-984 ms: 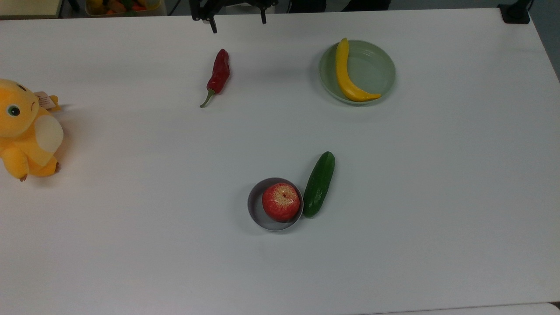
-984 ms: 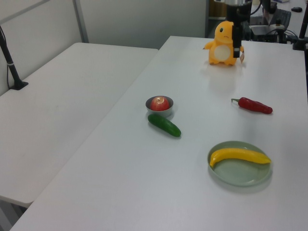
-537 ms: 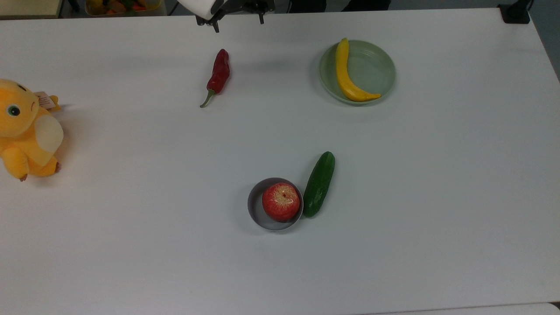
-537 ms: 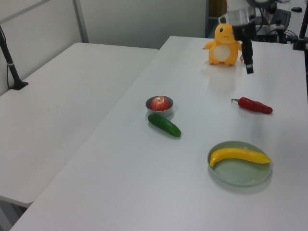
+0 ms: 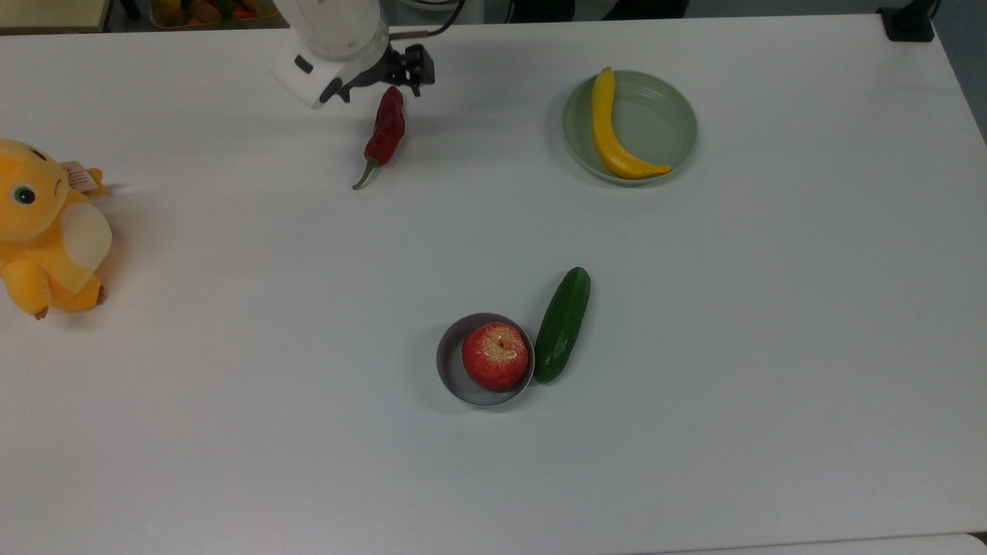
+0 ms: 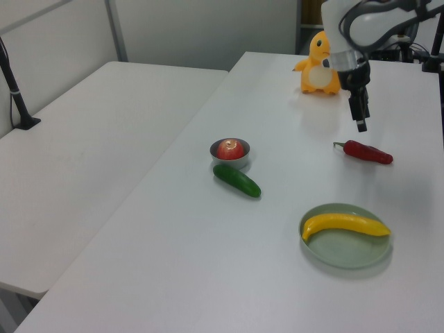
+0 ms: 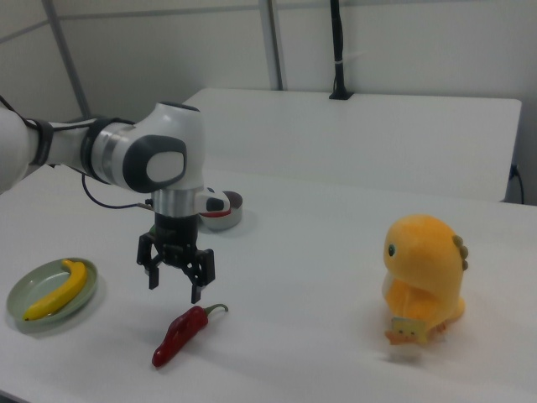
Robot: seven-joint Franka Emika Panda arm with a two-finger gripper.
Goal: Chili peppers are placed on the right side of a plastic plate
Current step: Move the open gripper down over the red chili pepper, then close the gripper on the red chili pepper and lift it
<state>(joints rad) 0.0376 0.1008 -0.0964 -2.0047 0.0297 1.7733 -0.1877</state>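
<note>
The gripper grabs the dark red chili pepper by its thick end beside the green stem (image 6: 352, 148) next, to set it on the table just to the right of the plastic plate (image 6: 347, 253).
The dark red chili pepper (image 5: 385, 131) (image 6: 368, 152) (image 7: 180, 334) lies flat on the white table, with its green stem toward the top view's bottom. My gripper (image 5: 379, 89) (image 6: 361, 119) (image 7: 174, 284) hangs open just above the pepper's blunt end and holds nothing. Its fingers point down and stay clear of the table in the right view. The pale green plastic plate (image 5: 659, 116) (image 6: 347, 253) (image 7: 21, 317) sits far off to the top view's right. A yellow banana (image 5: 609, 131) (image 6: 345, 223) (image 7: 50, 290) lies in its left half.
A grey bowl (image 5: 451, 370) holding a red apple (image 5: 495, 354) stands mid-table, and a dark green cucumber (image 5: 563, 324) lies against it. A yellow plush toy (image 5: 46, 227) (image 7: 424, 273) sits at the top view's left edge. The white arm (image 5: 331, 35) reaches in from the far edge.
The arm has swung in from the far edge of the top view and come down. The open gripper now hangs over the pepper's blunt end. No object has moved.
</note>
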